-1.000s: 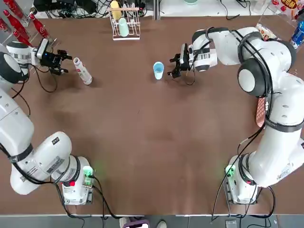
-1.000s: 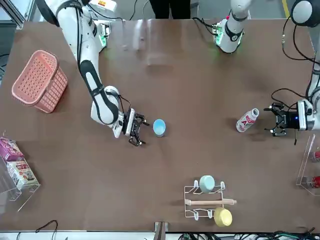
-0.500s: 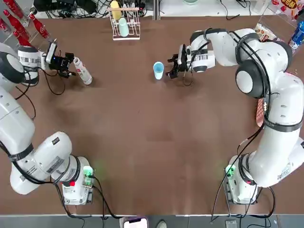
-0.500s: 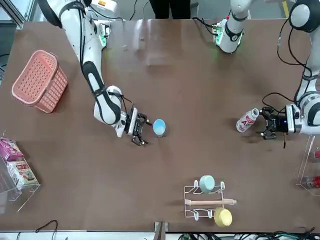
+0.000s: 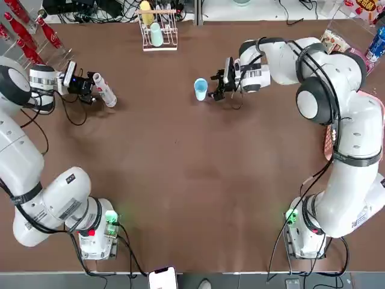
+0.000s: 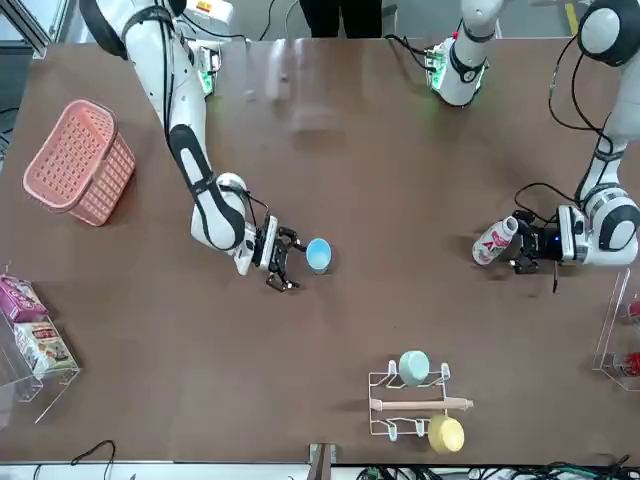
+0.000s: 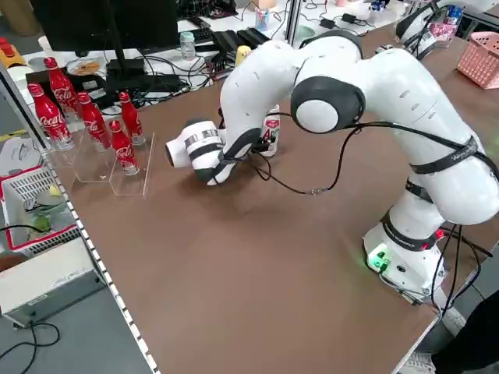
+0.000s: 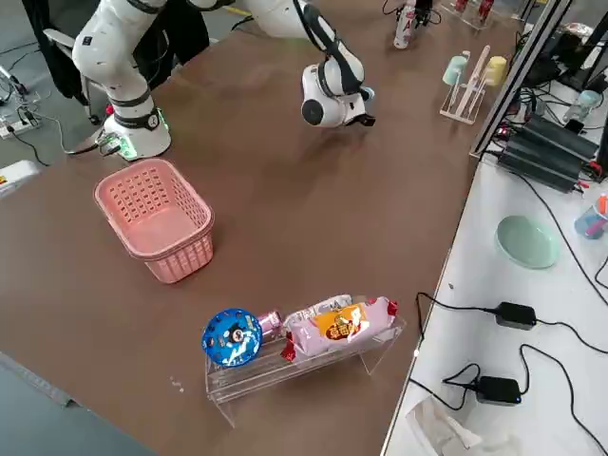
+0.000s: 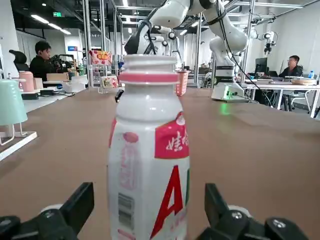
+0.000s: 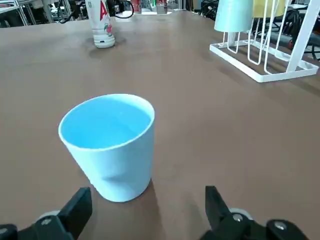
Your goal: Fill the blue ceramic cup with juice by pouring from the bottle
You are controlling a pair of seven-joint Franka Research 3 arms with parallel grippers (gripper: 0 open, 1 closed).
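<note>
The left gripper needs to pick up the bottle by its lower labeled body (image 6: pixel 487 248) next, so that the bottle's opening stays free to pour juice.
The bottle (image 5: pixel 103 89) is slim and white with a red-marked label, and it stands upright at the far left of the table. My left gripper (image 5: pixel 90 88) is open a little above the table, and in the left wrist view its fingers flank the bottle (image 9: pixel 150 150) with gaps on both sides. The blue ceramic cup (image 5: pixel 201 89) stands upright near the far middle of the table. My right gripper (image 5: pixel 216 89) is open just to the right of it. In the right wrist view the cup (image 10: pixel 110 145) stands just beyond the fingertips and looks empty.
A wire rack (image 5: pixel 157 30) with a pale green and a yellow cup stands at the far edge. Red cola bottles (image 5: pixel 24 30) are at the far left corner. A pink basket (image 6: pixel 80 160) and snack packs (image 6: pixel 30 335) lie on the robot's right side.
My left gripper has slid right up to the bottle, so its fingers now flank it. My right gripper has edged closer to the cup. Neither the bottle nor the cup has moved.
</note>
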